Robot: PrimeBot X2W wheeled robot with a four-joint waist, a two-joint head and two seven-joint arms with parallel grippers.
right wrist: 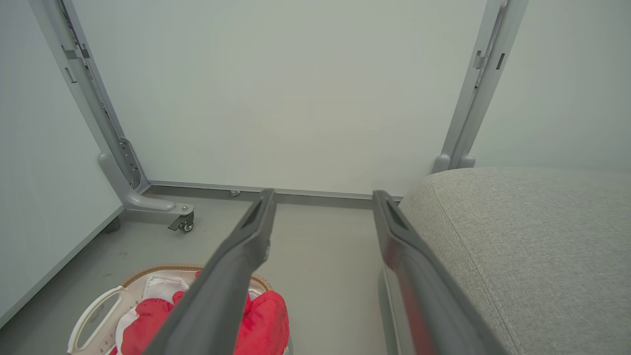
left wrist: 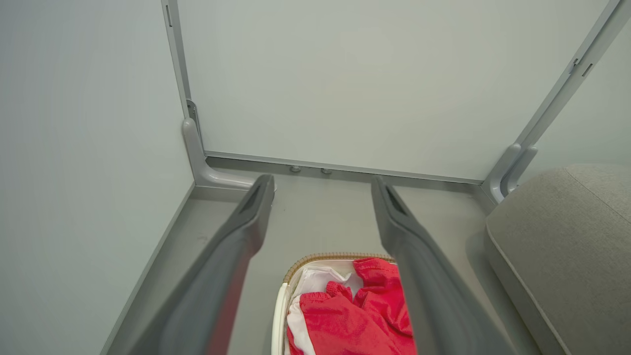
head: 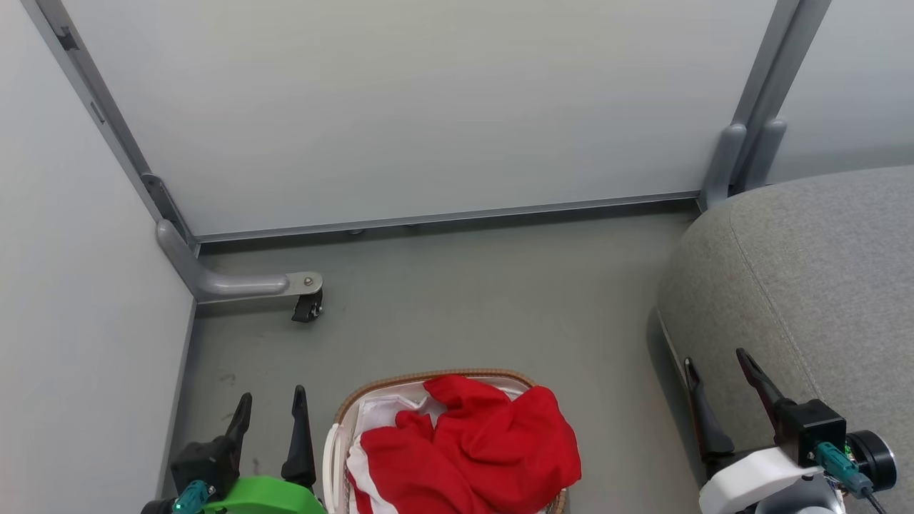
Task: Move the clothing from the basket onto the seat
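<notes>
The red clothing lies slack in the basket (head: 334, 457) except for its ribbed top edge (head: 415, 420), which stands up gathered, so the left gripper needs to pinch the clothing there next.
The red clothing (head: 468, 442) with white panels lies heaped in the white basket (head: 334, 457) with a brown woven rim, on the floor at the bottom centre of the head view. One fold hangs over the basket's right edge. My left gripper (head: 270, 407) stands open just left of the basket, holding nothing. My right gripper (head: 717, 364) is open over the near edge of the grey seat (head: 821, 278) at the right. The left wrist view shows the clothing (left wrist: 345, 315) and basket (left wrist: 315, 260) below its fingers. In the right wrist view the clothing (right wrist: 261, 315) lies lower left, the seat (right wrist: 532, 246) right.
White partition panels (head: 428, 107) on grey frames close off the back and left. A grey foot with a black caster (head: 307, 305) juts out from the left corner. Bare grey floor (head: 485, 300) lies between the basket, the back panel and the seat.
</notes>
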